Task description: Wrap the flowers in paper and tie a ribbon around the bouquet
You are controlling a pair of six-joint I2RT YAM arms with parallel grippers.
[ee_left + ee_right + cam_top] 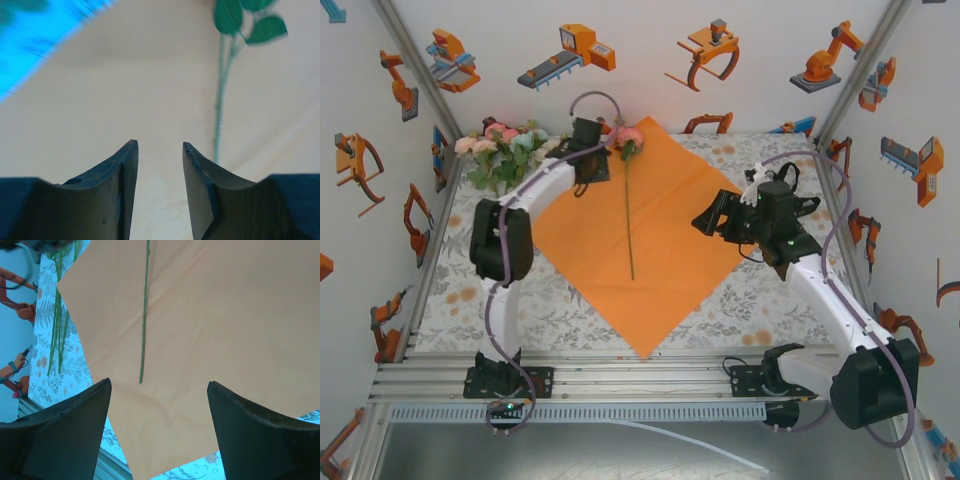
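Next, my left gripper grabs a bunched flower's stem just below the leaves, keeping the bloom free, to lay the flower on the paper.
The orange paper [660, 235] lies flat as a diamond on the table. One flower lies on it, pink bloom [628, 137] at the far corner and stem [629, 220] running toward me. The other flowers [505, 150] sit bunched at the back left. My left gripper [592, 168] hovers over the paper's far left edge, just left of that bloom; it [159, 145] is open with nothing between the fingers, the stem [219, 105] to its right. My right gripper [710, 217] hangs open over the paper's right corner, empty [159, 382], facing the stem's end [142, 365]. The black ribbon is at the back right, behind my right gripper.
The printed tablecloth [770, 290] surrounds the paper. Walls with robot pictures close in the back and both sides. A metal rail [620, 375] runs along the near edge between the arm bases. Stems of the bunch [57, 335] lie beyond the paper's left corner.
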